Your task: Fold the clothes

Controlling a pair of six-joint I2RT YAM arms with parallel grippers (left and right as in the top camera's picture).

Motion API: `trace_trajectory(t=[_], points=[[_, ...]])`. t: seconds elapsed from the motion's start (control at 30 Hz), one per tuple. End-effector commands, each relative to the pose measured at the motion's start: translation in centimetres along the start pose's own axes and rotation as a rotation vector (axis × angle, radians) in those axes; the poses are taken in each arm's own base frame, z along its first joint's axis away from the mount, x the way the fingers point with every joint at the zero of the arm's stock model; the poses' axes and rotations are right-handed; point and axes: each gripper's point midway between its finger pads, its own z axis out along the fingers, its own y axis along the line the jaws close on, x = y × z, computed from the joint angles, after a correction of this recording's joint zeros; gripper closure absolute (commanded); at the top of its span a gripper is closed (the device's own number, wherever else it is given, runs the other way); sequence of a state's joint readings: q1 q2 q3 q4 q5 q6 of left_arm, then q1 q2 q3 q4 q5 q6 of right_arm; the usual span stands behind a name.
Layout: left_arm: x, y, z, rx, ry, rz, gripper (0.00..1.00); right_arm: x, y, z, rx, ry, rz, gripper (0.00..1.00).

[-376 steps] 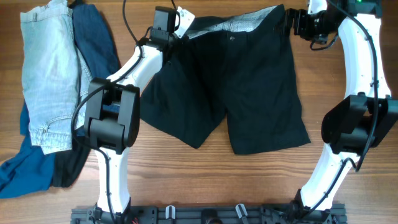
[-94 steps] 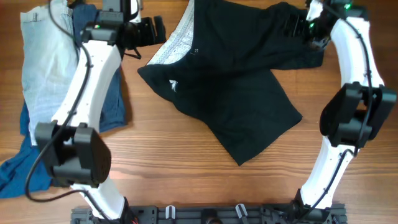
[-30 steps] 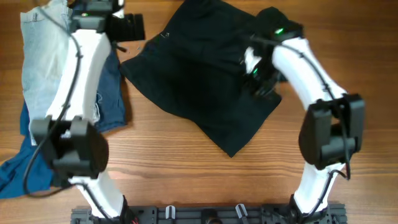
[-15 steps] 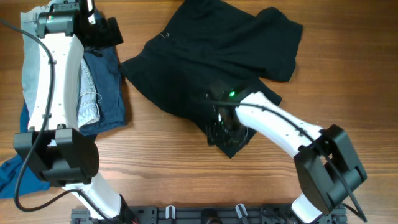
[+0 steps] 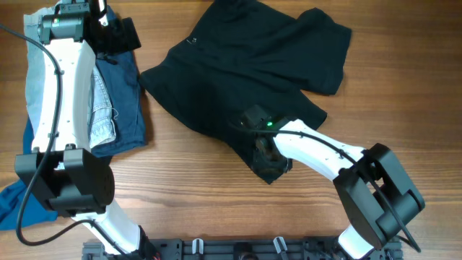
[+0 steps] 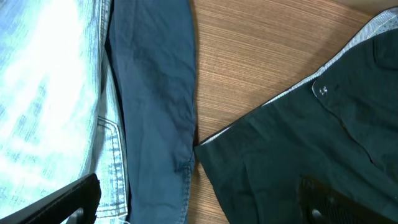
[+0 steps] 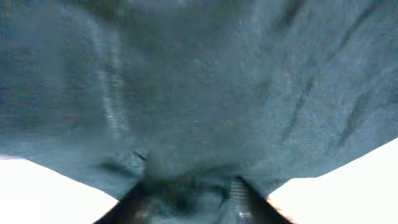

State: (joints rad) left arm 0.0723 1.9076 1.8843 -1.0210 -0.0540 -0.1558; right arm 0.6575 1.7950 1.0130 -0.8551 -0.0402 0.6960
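My left gripper should next grab the black shorts (image 5: 238, 72) at the waistband's free corner (image 5: 146, 78), so that both of my grippers can spread the shorts and fold them.
Black shorts (image 5: 238, 72) lie spread out with the two legs apart across the middle and back of the table, waistband toward the back left, one leg end pointing at the front. My right gripper (image 5: 265, 154) sits at that front leg end, shut on a bunch of the black shorts. In the right wrist view the dark cloth (image 7: 199, 81) fills the frame and gathers between my right gripper's (image 7: 189, 196) fingers. My left gripper (image 5: 123, 35) hangs open at the back left, above the pile's dark blue garment. The left wrist view shows its fingertips (image 6: 78, 199) wide apart, with the shorts' buttoned waistband (image 6: 320, 90) to the right.
A pile of clothes lies at the left: light-blue jeans (image 5: 43, 65), a dark blue garment (image 5: 119, 108) beside them, and a teal piece (image 5: 22, 202) at the front left corner. A black rail (image 5: 238, 249) runs along the front edge.
My right gripper has come down from the shorts' right side to the front leg end and closed on the cloth. The left arm swung further left over the pile and opened.
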Motion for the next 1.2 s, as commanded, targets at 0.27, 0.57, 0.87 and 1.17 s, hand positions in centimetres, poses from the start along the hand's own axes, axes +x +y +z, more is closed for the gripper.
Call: trace_trajectory(t=[0.27,0.57,0.87,1.17], points=[[0.3,-1.4,0.1,0.085,0.021,-0.015,0.00,-4.0,-9.7,-2.2,-0.121,0.053,0.326,0.96],[4.5,-2.7,0.8,0.104,0.194,0.019,0.00,-6.3,-19.4,-3.3,-0.269,-0.007,0.461,0.96],[12.8,-6.9,-0.4,0.110,0.477,0.290,0.02,-5.9,-19.0,-8.7,-0.328,-0.008,0.331,0.32],[20.6,-7.7,2.6,0.043,0.660,0.146,0.00,-2.7,-17.9,-14.4,-0.286,-0.102,0.358,0.10]])
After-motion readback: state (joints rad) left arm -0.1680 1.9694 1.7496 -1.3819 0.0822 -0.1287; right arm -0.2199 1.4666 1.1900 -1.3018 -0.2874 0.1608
